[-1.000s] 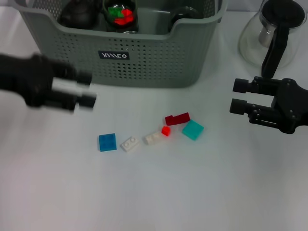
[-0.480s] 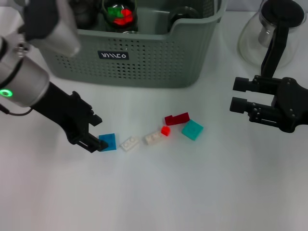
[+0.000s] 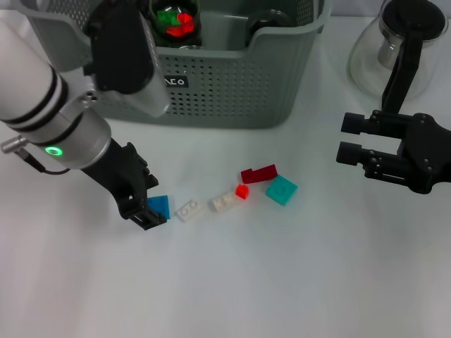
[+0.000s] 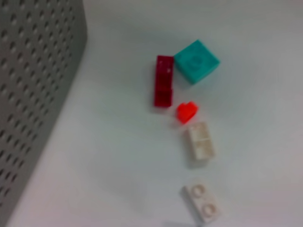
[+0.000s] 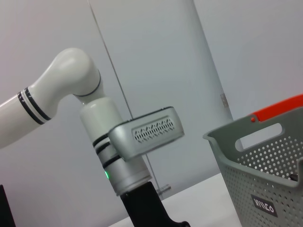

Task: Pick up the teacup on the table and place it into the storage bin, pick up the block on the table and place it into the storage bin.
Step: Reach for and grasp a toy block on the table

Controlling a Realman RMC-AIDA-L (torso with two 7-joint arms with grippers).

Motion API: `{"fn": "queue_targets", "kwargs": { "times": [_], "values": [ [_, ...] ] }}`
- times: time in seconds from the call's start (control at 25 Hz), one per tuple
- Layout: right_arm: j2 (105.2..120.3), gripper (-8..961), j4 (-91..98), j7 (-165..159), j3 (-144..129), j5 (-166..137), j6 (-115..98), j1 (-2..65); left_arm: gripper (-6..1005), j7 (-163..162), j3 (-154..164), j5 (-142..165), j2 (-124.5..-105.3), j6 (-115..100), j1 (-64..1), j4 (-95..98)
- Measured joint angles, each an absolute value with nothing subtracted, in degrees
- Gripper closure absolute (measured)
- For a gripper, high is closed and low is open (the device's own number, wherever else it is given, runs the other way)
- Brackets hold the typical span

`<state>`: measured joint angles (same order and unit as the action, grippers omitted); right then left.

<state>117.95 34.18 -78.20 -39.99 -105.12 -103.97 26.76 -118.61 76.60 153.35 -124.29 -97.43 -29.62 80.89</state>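
Note:
I should lower my left gripper first and then close it on the blue block, because its fingers are still above the blue block's top [image 3: 159, 205].
Several small blocks lie in a row on the white table: blue [image 3: 161, 205], white [image 3: 189, 210], white [image 3: 225, 202], small red [image 3: 243, 191], dark red [image 3: 259, 173] and teal [image 3: 282, 190]. My left gripper [image 3: 149, 205] is down at the blue block, open, with one finger on each side of it. The left wrist view shows the dark red [image 4: 164, 80], teal [image 4: 196, 61], small red [image 4: 187, 112] and both white blocks [image 4: 200, 140]. Behind them stands the grey-green storage bin [image 3: 225, 91], and inside it a dark teacup [image 3: 176, 21] holds red and green pieces. My right gripper [image 3: 349, 139] hovers open at the right.
A glass teapot [image 3: 402, 49] with a black handle stands at the back right, behind my right gripper. Other dark items sit in the bin. The bin wall [image 4: 33, 94] is close beside the blocks. The right wrist view shows my left arm and the bin [image 5: 265, 179].
My left arm has swung in from the left edge and come down, and its fingers now straddle the blue block. The right arm and the other blocks have not moved.

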Motion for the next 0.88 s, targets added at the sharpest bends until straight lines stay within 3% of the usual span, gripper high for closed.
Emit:
{"fn": "queue_targets", "kwargs": {
  "times": [0.88],
  "values": [
    [117.95, 340, 34.1, -78.1, -40.0, -105.1, -104.1, 26.5, 343, -128.8, 90.4, 159.1, -124.43, -86.2, -27.8, 77.2]
  ]
}}
